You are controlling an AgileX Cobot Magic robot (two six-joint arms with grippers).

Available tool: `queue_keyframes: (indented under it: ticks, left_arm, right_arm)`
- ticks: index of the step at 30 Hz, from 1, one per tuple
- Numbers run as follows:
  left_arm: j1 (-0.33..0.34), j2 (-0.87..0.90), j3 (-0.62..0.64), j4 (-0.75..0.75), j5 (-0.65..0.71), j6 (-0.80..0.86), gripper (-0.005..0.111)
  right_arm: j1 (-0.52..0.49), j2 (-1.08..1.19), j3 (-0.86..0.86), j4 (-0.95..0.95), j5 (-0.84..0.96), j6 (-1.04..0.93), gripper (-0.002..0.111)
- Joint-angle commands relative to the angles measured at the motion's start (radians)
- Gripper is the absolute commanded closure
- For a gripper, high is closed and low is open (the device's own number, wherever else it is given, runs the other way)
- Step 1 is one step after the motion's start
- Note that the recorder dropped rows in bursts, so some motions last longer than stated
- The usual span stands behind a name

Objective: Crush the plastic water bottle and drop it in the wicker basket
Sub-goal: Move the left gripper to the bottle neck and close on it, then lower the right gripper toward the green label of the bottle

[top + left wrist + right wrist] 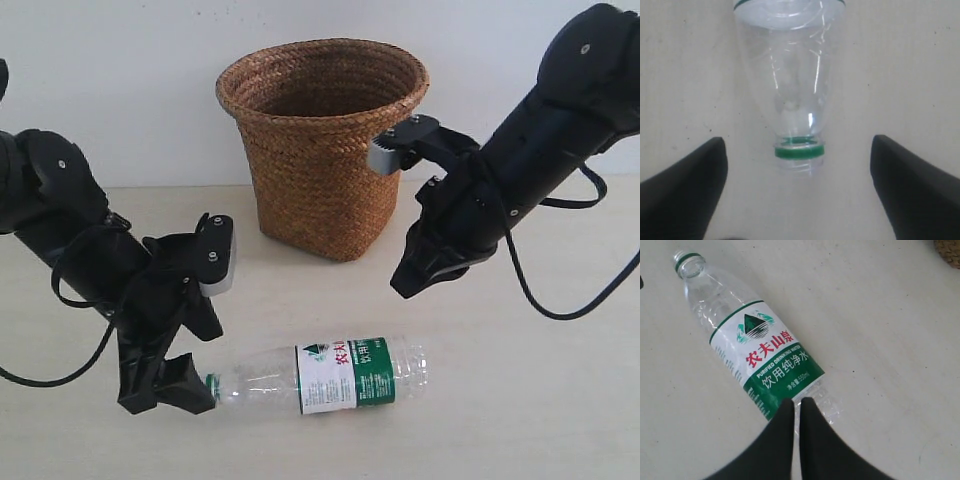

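My left gripper's fingers are still above the bottle's neck in the left wrist view, so my left gripper should go lower before it closes on the bottle.
The plastic water bottle (330, 376) lies on its side on the table, uncrushed, with a green neck ring and a green-and-white label with red characters (767, 365); no cap shows on its mouth. My left gripper (170, 390) is low at the neck end and open. In the left wrist view its fingers (690, 185) stand wide on either side of the neck (799, 150) without touching it. My right gripper (405, 285) hangs shut above the bottle's base end, nothing held; its fingertips (785, 412) overlap the label's edge. The wicker basket (322, 140) stands upright behind.
The pale tabletop (520, 400) stretches to the right of and in front of the bottle. A white wall runs behind the basket. A corner of the basket (951, 249) shows at the edge of the right wrist view.
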Motion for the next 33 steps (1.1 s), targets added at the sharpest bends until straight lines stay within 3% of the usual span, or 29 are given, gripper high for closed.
queue_keyframes:
  ticks: [1, 7, 12, 19, 26, 30, 33]
  left_arm:
    - [-0.008, 0.033, -0.012, -0.013, -0.04, 0.015, 0.033]
    - [-0.012, 0.08, -0.012, -0.015, -0.073, 0.065, 0.033]
    - [-0.042, 0.121, -0.014, -0.141, -0.123, 0.207, 0.033]
    - [-0.044, 0.124, -0.014, -0.127, -0.146, 0.178, 0.035]
    - [-0.044, 0.127, -0.014, 0.019, -0.135, 0.056, 0.035]
    - [-0.044, 0.127, -0.014, 0.028, -0.135, 0.049, 0.035]
    - [-0.044, 0.134, -0.014, 0.028, -0.135, 0.049, 0.04]
  right_arm:
    - [0.002, 0.015, -0.006, 0.009, 0.005, 0.001, 0.108]
    - [0.002, 0.045, -0.006, 0.014, -0.011, -0.001, 0.108]
    - [0.002, 0.078, -0.006, 0.02, -0.038, -0.001, 0.108]
    - [0.002, 0.097, -0.006, 0.018, -0.036, -0.001, 0.108]
    - [0.002, 0.097, -0.006, 0.018, -0.036, -0.001, 0.108]
    - [0.002, 0.097, -0.006, 0.018, -0.036, -0.001, 0.108]
    - [0.002, 0.097, -0.006, 0.018, -0.036, -0.001, 0.108]
